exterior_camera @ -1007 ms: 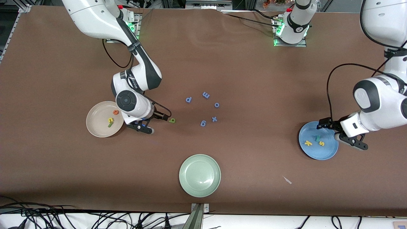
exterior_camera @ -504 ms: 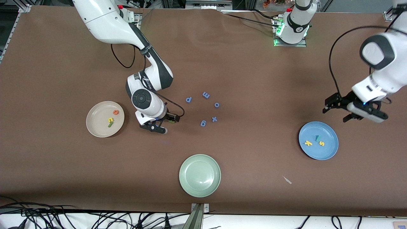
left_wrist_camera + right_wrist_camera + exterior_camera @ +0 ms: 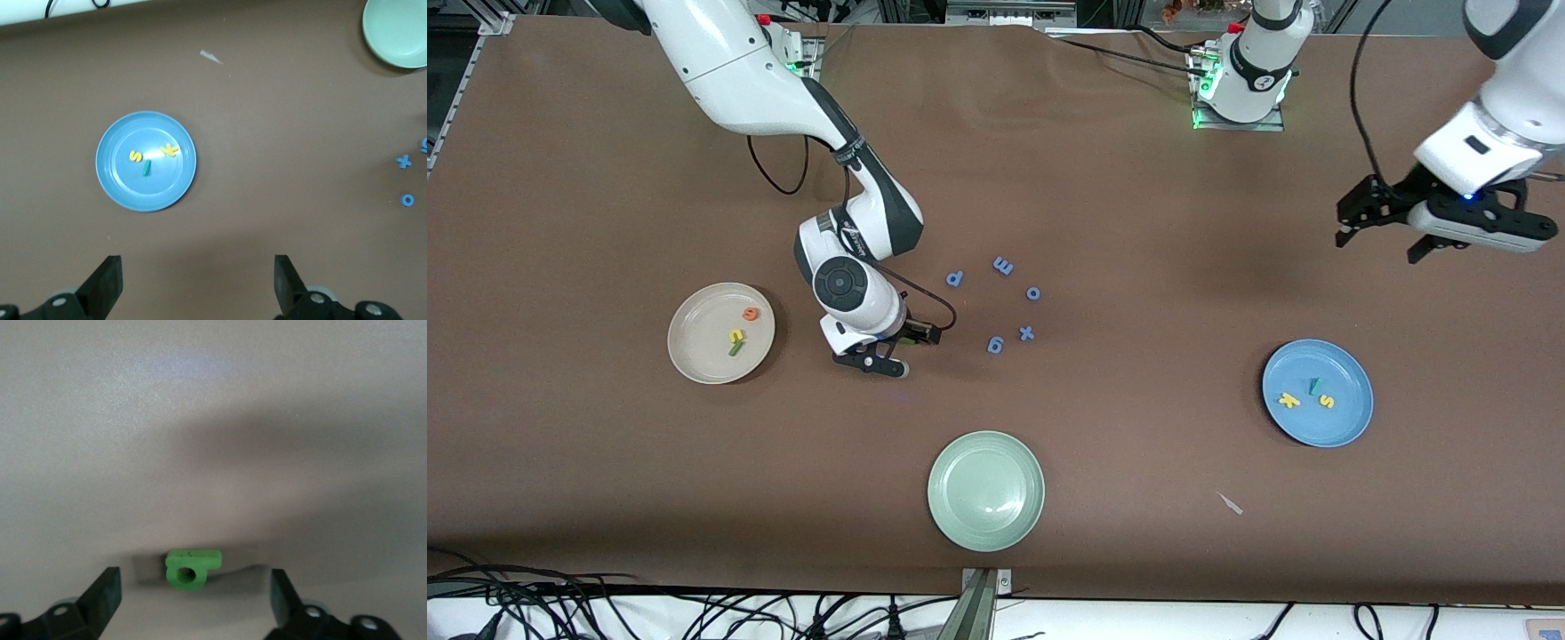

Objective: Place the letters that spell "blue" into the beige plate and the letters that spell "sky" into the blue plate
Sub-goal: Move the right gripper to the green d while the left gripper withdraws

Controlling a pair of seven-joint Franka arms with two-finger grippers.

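The robot's right gripper should close on the green "b" now: its fingers are beside the "b" in the right wrist view, so it would hold the "b" by closing now.
The olive-green "b" (image 3: 192, 568) lies flat on the table between the open fingers of my right gripper (image 3: 195, 597), which touch nothing. In the front view that gripper (image 3: 907, 348) hangs low over the "b" and hides it. The beige plate (image 3: 694, 356) holds the orange "e" (image 3: 751, 313), yellow "u" (image 3: 736, 335) and green "l" (image 3: 735, 348). The blue plate (image 3: 1343, 427) holds the yellow "k" (image 3: 1288, 400), teal "l" (image 3: 1313, 386) and yellow "s" (image 3: 1327, 402). My left gripper (image 3: 1385, 233) is open and empty, raised over bare table at the left arm's end.
Several all-blue letters (image 3: 1003, 265) lie scattered just toward the left arm's end from the right gripper. A pale green plate (image 3: 985, 490) sits near the front camera's edge of the table. A small pale scrap (image 3: 1230, 503) lies near the blue plate.
My right gripper slid away from the beige plate and now straddles the "b". My left gripper lifted off the blue plate and drew back toward its base.
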